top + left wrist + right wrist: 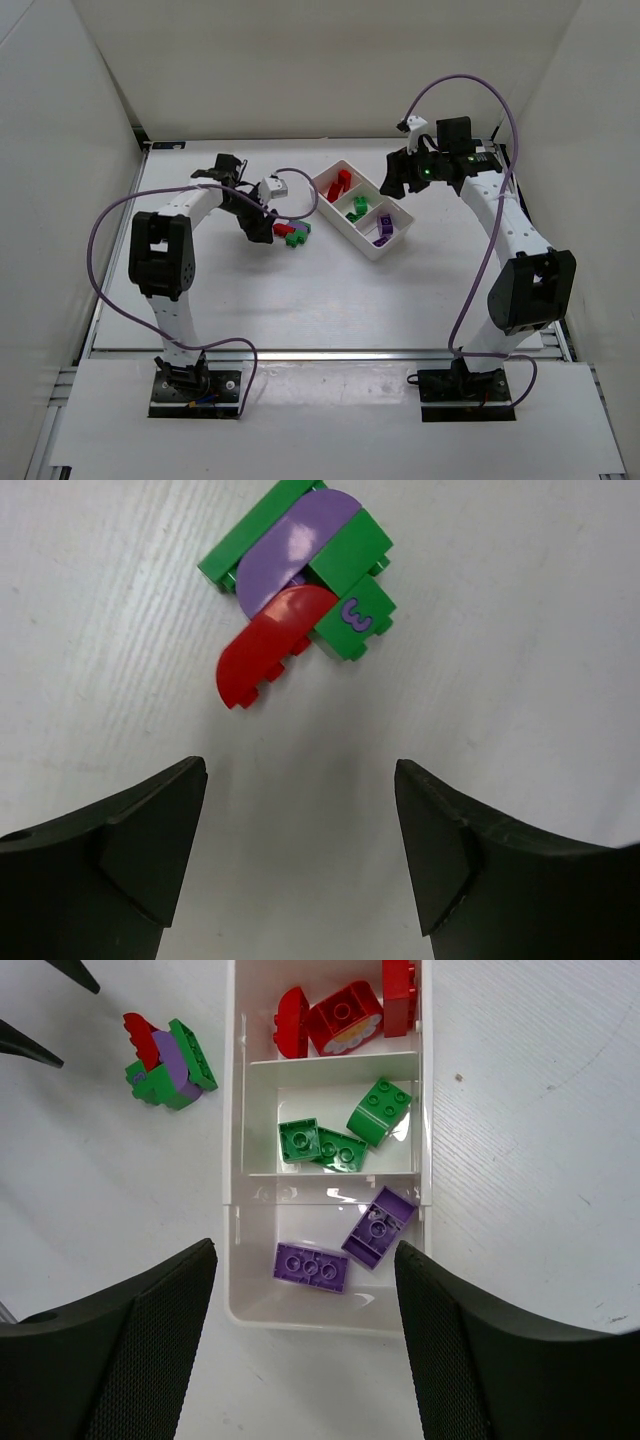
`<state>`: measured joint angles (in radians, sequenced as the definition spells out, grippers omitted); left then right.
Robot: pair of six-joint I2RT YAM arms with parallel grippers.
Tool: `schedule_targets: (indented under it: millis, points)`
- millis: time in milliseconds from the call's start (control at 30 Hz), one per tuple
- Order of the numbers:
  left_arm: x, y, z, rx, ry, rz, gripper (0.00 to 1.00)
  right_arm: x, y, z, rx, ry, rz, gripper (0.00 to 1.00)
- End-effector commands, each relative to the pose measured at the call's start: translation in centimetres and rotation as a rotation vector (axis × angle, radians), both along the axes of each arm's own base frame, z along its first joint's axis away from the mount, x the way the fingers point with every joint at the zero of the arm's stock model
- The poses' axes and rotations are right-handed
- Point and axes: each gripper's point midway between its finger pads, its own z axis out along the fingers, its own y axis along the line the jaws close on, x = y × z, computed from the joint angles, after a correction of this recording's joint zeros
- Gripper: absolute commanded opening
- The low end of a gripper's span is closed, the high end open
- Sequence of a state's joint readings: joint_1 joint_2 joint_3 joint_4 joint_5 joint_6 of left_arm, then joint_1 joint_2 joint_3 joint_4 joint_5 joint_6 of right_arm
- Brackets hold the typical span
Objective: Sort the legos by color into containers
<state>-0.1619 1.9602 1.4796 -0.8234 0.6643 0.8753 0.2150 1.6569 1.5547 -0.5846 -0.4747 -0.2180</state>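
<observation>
My left gripper grabs the clump [292, 236] by its red half-round piece's protruding end next, to leave green and purple legos exposed for my right gripper to sort.
A clump of joined legos [300, 590] lies on the table: a red half-round piece [265, 658], a purple half-round piece [290, 550] and green bricks [350, 605], all touching. My left gripper [300, 850] is open and empty, just short of the clump; in the top view it [262, 228] sits left of the clump [292, 236]. The white tray [232, 1160] holds red legos [340, 1015] in one end compartment, green [340, 1135] in the middle and purple [345, 1250] in the other end. My right gripper [305, 1330] hangs open and empty above the purple end.
The tray [343, 226] lies diagonally at the table's centre right. The clump [170, 1065] is a short way left of its red end. White walls enclose the table at the back and both sides. Purple cables loop over both arms.
</observation>
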Motion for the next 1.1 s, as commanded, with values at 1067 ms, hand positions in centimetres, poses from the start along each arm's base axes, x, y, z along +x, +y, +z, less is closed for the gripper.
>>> schedule_targets:
  millis: [1067]
  points:
    - [2.7,-5.6,-2.0,-0.042,-0.312,-0.366,0.59,-0.4,-1.4,0.0,-0.015,-0.013,-0.013,0.76]
